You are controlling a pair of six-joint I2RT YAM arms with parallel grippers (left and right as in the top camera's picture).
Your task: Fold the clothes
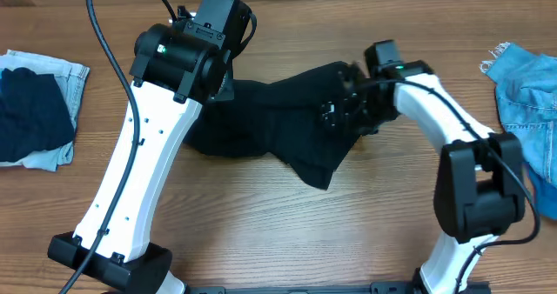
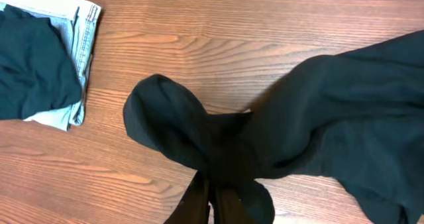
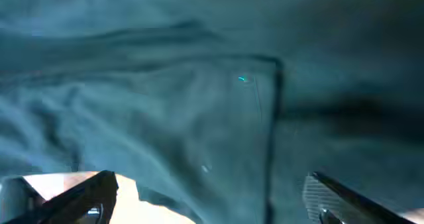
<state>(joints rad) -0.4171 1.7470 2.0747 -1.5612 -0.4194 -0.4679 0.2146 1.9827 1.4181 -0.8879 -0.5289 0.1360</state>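
My right gripper grabs the black garment's part opposite the left gripper's bunched end next, to spread the garment for folding.
A black garment [image 1: 287,111] lies crumpled in the middle of the wooden table. My left gripper [image 2: 211,204] is shut on a bunched end of it [image 2: 199,134] and holds that end up off the table. My right gripper [image 3: 212,197] is open, with its fingers spread wide right over the garment's cloth [image 3: 199,98], which fills the right wrist view. In the overhead view the right gripper [image 1: 344,111] sits on the garment's right part and the left gripper's tips are hidden under its arm.
A stack of folded clothes, dark on light denim [image 1: 35,107], lies at the left edge and shows in the left wrist view [image 2: 40,58]. A blue denim garment [image 1: 526,94] lies at the right edge.
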